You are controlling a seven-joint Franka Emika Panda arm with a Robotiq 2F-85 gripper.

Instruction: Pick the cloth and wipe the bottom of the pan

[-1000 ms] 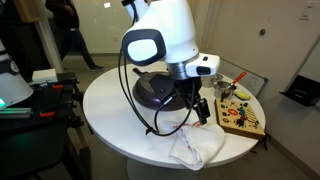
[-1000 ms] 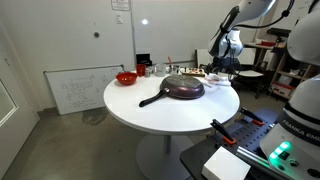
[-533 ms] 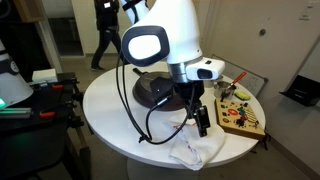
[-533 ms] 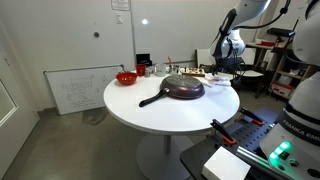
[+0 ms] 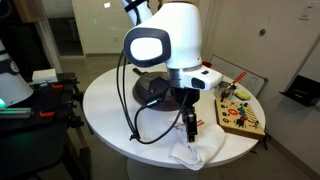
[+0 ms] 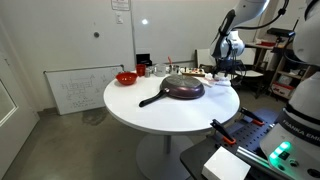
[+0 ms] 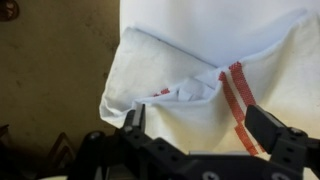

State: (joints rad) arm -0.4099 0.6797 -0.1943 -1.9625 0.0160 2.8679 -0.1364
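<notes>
I will next grab the cloth from above by its crumpled folds near the red stripes. That leaves loose cloth to wipe the pan's bottom with.
The cloth point(image 5: 197, 151), white with thin red stripes point(image 7: 236, 88), lies crumpled at the round table's near edge and hangs slightly over it. My gripper point(image 5: 190, 128) hangs just above it, open. In the wrist view the cloth point(image 7: 200, 60) fills only part of the frame, with floor and bare table also showing, and my gripper point(image 7: 200, 122) straddles it with both fingers wide apart. The dark round pan point(image 6: 183, 88) sits near the table's middle with its black handle point(image 6: 152, 100) pointing away from the arm. In an exterior view the pan point(image 5: 152, 93) is partly hidden behind the arm.
A wooden board with colourful pieces point(image 5: 240, 118) lies beside the cloth. A small red bowl point(image 6: 126, 77) and several small items stand at the table's far side. Floor point(image 7: 50, 70) shows past the table edge. Black equipment point(image 5: 40, 100) stands close to the table.
My gripper has moved down and forward from beside the pan to just above the cloth. It stayed open. A person in the background walked out of view.
</notes>
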